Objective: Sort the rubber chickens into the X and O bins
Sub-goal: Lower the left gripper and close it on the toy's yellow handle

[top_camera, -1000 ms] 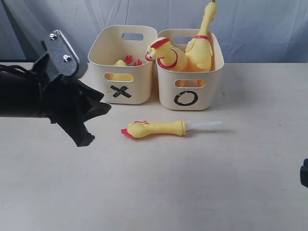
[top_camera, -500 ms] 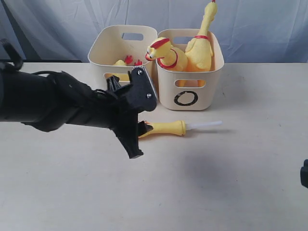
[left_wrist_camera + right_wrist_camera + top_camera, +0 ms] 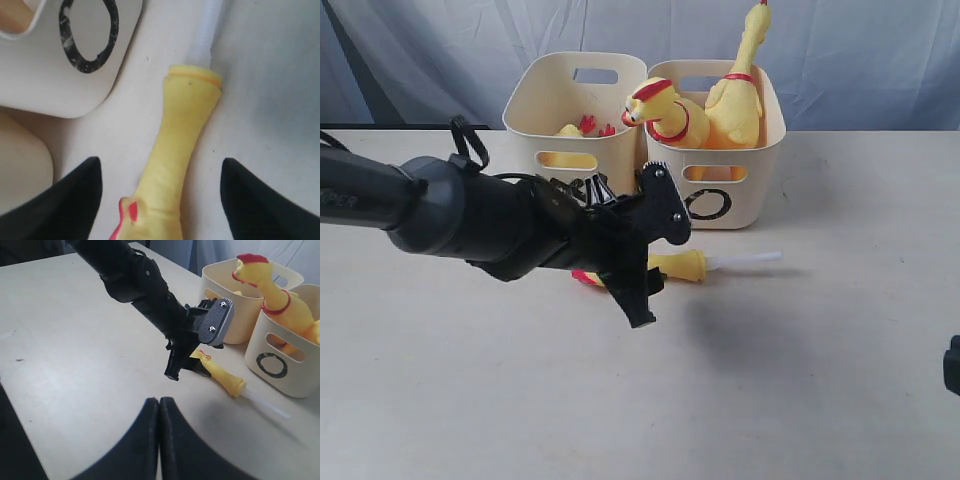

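My left gripper grabs the small slim rubber chicken by its yellow middle (image 3: 667, 264) (image 3: 168, 159) next, to sort it into the X bin.
The small slim rubber chicken (image 3: 682, 265) lies on the table in front of the bins, its whitish tube (image 3: 745, 260) pointing right. My left gripper (image 3: 645, 288) hangs over its head end, open. In the left wrist view the black fingers (image 3: 75, 200) stand either side of the chicken (image 3: 182, 140) and clear of it. Two long chickens (image 3: 665, 112) stick out of the O bin (image 3: 715, 190), and another shows in the X bin (image 3: 570, 95). My right gripper (image 3: 159, 401) is shut and empty, high over the table nearer the front.
The left arm (image 3: 470, 215) stretches in from the left and covers the X mark. The O bin's front wall (image 3: 75, 65) is close beside the small chicken. A dark bit of the right arm (image 3: 952, 365) shows at the right edge.
The left arm has swept to the right across the front of the X bin and now covers the small chicken's head end. Its jaws have widened. The right gripper has not moved.
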